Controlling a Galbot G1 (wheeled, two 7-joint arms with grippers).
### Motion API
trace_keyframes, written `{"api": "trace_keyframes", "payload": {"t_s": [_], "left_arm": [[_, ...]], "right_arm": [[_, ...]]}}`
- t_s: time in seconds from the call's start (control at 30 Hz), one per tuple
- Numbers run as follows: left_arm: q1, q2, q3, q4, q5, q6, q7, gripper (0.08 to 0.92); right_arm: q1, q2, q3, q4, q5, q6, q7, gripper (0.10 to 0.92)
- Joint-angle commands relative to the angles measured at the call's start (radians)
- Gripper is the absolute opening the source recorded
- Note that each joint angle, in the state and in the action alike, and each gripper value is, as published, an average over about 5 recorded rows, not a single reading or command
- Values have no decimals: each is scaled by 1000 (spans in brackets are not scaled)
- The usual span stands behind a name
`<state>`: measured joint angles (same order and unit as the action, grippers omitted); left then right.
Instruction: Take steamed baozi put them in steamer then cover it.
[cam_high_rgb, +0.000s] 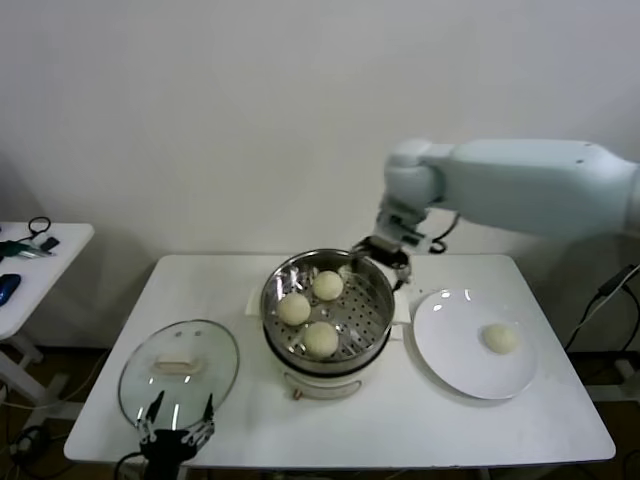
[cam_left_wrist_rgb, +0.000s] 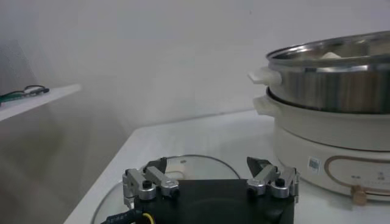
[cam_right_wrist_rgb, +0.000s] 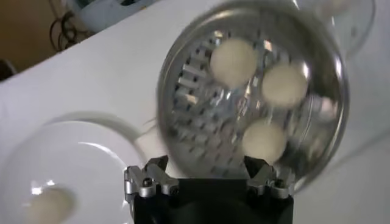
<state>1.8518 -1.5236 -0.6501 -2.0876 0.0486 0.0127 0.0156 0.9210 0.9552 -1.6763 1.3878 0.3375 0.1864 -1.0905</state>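
The baozi on the white plate is the last bun to fill the steamer. My right gripper needs to grab it by its round sides next.
The steamer (cam_high_rgb: 375, 318) stands mid-table with three baozi (cam_high_rgb: 321, 338) on its perforated tray; they also show in the right wrist view (cam_right_wrist_rgb: 264, 139). A fourth baozi (cam_high_rgb: 501, 338) lies on the white plate (cam_high_rgb: 450, 355). My right gripper (cam_high_rgb: 383, 256) is open and empty above the steamer's far right rim. The glass cover (cam_high_rgb: 215, 375) with its cream handle lies flat at the table's front left. My left gripper (cam_high_rgb: 177, 425) is open and empty at the cover's near edge, low by the table's front edge. The cover (cam_left_wrist_rgb: 195, 164) and steamer (cam_left_wrist_rgb: 329, 79) show in the left wrist view.
A small side table (cam_high_rgb: 45, 255) with scissors and other tools stands at the far left. The white wall runs behind the table. The plate (cam_right_wrist_rgb: 55, 158) and its bun (cam_right_wrist_rgb: 49, 204) show in the right wrist view.
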Motion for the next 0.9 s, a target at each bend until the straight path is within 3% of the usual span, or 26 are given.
{"api": "trace_keyframes", "payload": {"t_s": [0.03, 0.3, 0.9], "left_arm": [[-5, -1, 3, 5, 0, 1, 1, 823], [-7, -2, -9, 18, -5, -1, 1, 823], [1, -10, -10, 40, 3, -12, -4, 823]], "right_arm": [[-7, -340, -139, -117, 142, -194, -49, 823], [-324, -414, 75, -179, 2, -312, 24, 823], [-649, -318, 351, -398, -178, -289, 59, 823]]}}
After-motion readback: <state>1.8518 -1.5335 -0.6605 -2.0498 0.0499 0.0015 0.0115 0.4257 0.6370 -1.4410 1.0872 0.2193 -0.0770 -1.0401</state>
